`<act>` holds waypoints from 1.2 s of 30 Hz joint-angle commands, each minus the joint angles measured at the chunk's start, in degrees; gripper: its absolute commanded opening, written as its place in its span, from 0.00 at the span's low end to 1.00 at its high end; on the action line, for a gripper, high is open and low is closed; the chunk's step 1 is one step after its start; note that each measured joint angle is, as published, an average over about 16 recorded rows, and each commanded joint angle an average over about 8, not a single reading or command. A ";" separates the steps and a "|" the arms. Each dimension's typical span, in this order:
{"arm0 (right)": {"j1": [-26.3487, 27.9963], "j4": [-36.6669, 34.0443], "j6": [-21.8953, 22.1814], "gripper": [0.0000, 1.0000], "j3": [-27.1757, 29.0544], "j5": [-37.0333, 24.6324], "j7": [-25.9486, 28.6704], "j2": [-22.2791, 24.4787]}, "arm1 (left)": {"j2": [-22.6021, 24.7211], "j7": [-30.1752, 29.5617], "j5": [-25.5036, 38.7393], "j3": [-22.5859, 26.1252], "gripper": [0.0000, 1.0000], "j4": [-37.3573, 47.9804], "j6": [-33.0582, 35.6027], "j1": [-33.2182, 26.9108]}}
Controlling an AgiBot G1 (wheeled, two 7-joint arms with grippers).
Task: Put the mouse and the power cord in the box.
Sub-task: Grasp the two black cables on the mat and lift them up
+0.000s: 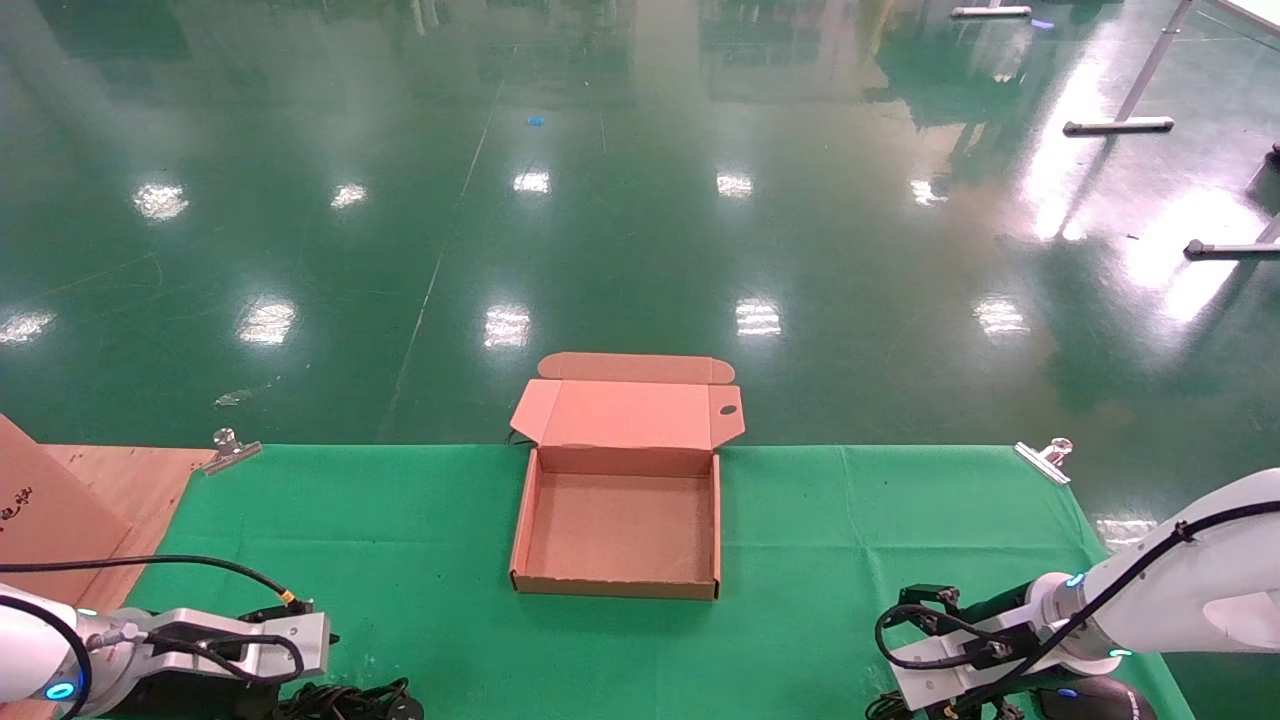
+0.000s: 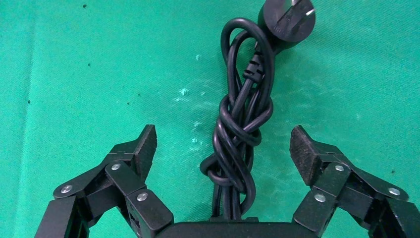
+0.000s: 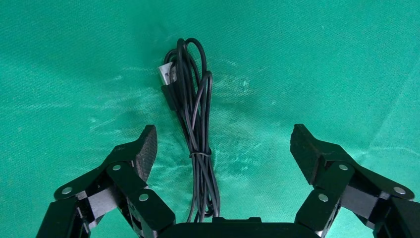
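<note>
My left gripper is going to grab the cord by its knotted middle bundle (image 2: 235, 136) next. Then the power cord can go in the box.
The pinkish-tan box (image 1: 523, 520) lies open and empty at the middle of the green cloth, its lid folded back past the far edge. A black power cord (image 2: 241, 130), coiled and knotted, with its plug (image 2: 287, 19) at one end, lies on the cloth. My left gripper (image 2: 223, 143) hangs open over it, a finger on each side, not touching. In the head view the cord (image 1: 350, 700) shows at the near left. The black mouse (image 1: 1095, 700) sits at the near right edge. My right gripper (image 3: 223, 144) is open above the mouse's thin tied cable (image 3: 197, 129).
A brown board (image 1: 70, 510) lies at the table's left end. Metal clips (image 1: 230, 448) (image 1: 1045, 458) pin the cloth at the two far corners. Bare green cloth (image 1: 880, 530) stretches on both sides of the box. Beyond the table is shiny green floor.
</note>
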 commanded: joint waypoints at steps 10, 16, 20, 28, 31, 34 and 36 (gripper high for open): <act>1.23 -3.97 0.28 0.00 0.32 0.52 -2.99 -0.64 | 0.16 1.62 -0.60 -0.40 0.00 1.18 0.56 -0.26; 1.59 -5.55 0.23 0.00 0.46 0.74 -4.06 -1.05 | 0.23 2.10 -0.71 -0.48 0.00 1.65 0.62 -0.30; 1.76 -6.45 0.21 0.00 0.56 0.90 -4.60 -1.35 | 0.31 2.39 -0.64 -0.44 0.00 1.90 0.67 -0.21; 2.15 -7.92 -0.12 0.00 0.72 1.17 -5.40 -1.66 | 0.64 2.94 -0.43 -0.28 0.00 2.23 1.08 0.20; 2.38 -8.37 -0.36 0.00 0.81 1.29 -5.62 -1.67 | 0.66 3.13 -0.38 -0.25 0.00 2.30 1.29 0.26; 2.71 -8.76 -0.73 0.00 0.92 1.46 -5.78 -1.66 | 0.47 3.28 -0.44 -0.29 0.00 2.35 1.70 0.05; 2.97 -8.95 -1.01 0.00 1.02 1.61 -5.88 -1.64 | 0.25 3.36 -0.52 -0.35 0.00 2.34 2.22 -0.30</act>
